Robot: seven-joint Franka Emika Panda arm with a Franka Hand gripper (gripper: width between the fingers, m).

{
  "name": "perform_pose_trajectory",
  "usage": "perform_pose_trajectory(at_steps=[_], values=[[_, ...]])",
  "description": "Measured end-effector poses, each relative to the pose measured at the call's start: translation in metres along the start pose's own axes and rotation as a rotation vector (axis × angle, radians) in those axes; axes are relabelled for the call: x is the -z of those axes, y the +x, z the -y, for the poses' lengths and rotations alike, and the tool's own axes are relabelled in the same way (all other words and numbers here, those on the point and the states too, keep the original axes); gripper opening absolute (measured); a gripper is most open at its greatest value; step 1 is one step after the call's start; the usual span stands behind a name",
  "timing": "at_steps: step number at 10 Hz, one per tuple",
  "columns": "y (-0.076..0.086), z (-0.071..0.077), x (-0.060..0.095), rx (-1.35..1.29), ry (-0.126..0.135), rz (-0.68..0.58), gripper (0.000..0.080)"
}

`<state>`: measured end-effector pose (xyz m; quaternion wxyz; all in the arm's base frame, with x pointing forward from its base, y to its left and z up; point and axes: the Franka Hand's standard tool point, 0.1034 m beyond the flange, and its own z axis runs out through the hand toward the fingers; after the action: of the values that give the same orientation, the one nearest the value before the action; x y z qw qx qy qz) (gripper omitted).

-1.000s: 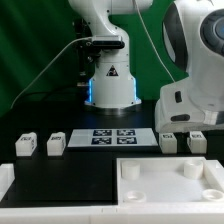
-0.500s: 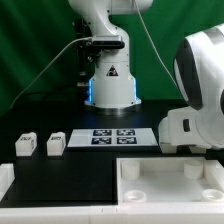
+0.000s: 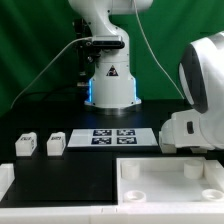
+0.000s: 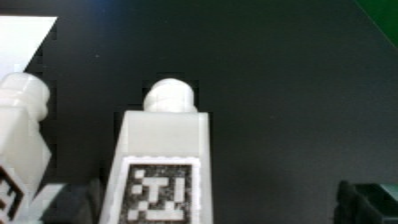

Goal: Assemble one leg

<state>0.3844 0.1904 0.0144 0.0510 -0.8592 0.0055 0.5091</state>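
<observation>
My gripper's fingers stand on either side of the white leg's black-and-white tag [image 4: 160, 190], so closing now would catch the leg.
In the wrist view one leg [image 4: 164, 150], a small white block with a rounded peg end and a black-and-white tag, lies on the black table between my dark fingertips [image 4: 368, 204]. My gripper [image 4: 217, 208] is open around it, with the leg nearer one finger and a wide gap to the other. A second leg [image 4: 22, 130] lies just beside it. In the exterior view the arm's white body [image 3: 200, 100] hides the gripper and both of these legs. Two more legs [image 3: 25, 146] [image 3: 56, 144] stand at the exterior view's left.
The marker board [image 3: 112, 137] lies in the middle before the robot base [image 3: 110, 85]. The large white tabletop [image 3: 165, 183] with corner holes lies at the front right. A white ledge [image 3: 5, 180] sits at the front left. A white flat edge [image 4: 22, 40] shows in the wrist view.
The arm has come down and forward at the exterior view's right, and now covers the two right legs that showed one second ago. The left legs have not moved.
</observation>
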Motion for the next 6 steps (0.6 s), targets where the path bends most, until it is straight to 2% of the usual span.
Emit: perform_pose_trajectory(at_steps=[5,6], values=[[-0.0006,-0.0006,-0.0047,-0.001,-0.002,0.007,0.0649],[-0.0005,-0.0007,-0.0048,-0.001,-0.002,0.007,0.0531]])
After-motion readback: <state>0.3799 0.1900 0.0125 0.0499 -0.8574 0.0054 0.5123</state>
